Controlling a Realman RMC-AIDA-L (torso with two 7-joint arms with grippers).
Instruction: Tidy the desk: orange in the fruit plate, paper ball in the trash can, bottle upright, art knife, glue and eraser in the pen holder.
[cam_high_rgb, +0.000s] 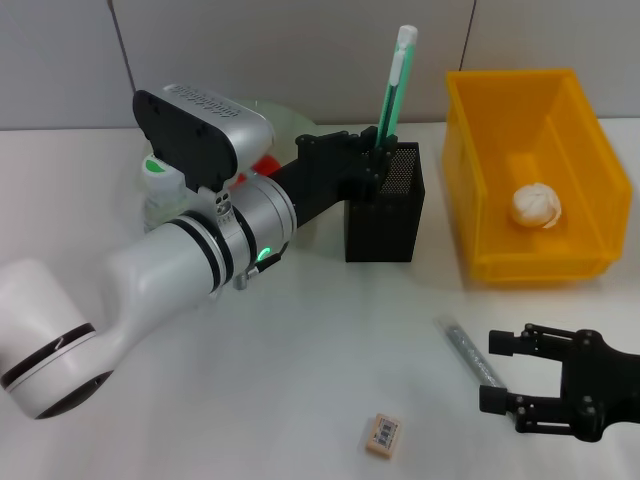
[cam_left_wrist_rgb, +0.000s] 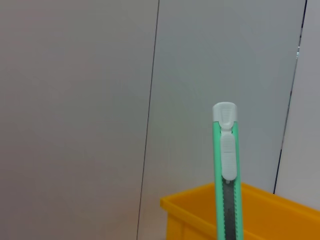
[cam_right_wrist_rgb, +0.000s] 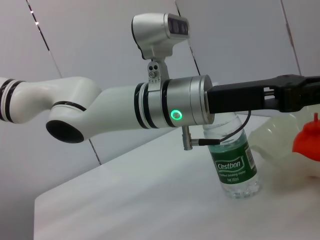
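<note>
The art knife (cam_high_rgb: 397, 85) is upright and its lower end is over the pen holder's opening (cam_high_rgb: 398, 172). The knife would stay in it, so my left gripper should open now.
The green art knife (cam_high_rgb: 397, 85) stands upright over the black mesh pen holder (cam_high_rgb: 385, 210), its lower end between the fingers of my left gripper (cam_high_rgb: 376, 152), which is shut on it. The knife (cam_left_wrist_rgb: 226, 170) shows in the left wrist view. A slim grey glue stick (cam_high_rgb: 468, 350) lies on the table just ahead of my open right gripper (cam_high_rgb: 495, 372). The eraser (cam_high_rgb: 383, 436) lies near the front edge. The paper ball (cam_high_rgb: 535, 205) sits in the yellow trash can (cam_high_rgb: 500, 150). The bottle (cam_right_wrist_rgb: 235, 160) stands upright. The orange (cam_right_wrist_rgb: 307, 142) lies at the pale fruit plate (cam_right_wrist_rgb: 270, 137).
My left arm (cam_high_rgb: 230, 235) stretches across the table from the front left to the pen holder, hiding most of the fruit plate (cam_high_rgb: 290, 122) and part of the bottle (cam_high_rgb: 158, 190). The trash can stands just right of the pen holder.
</note>
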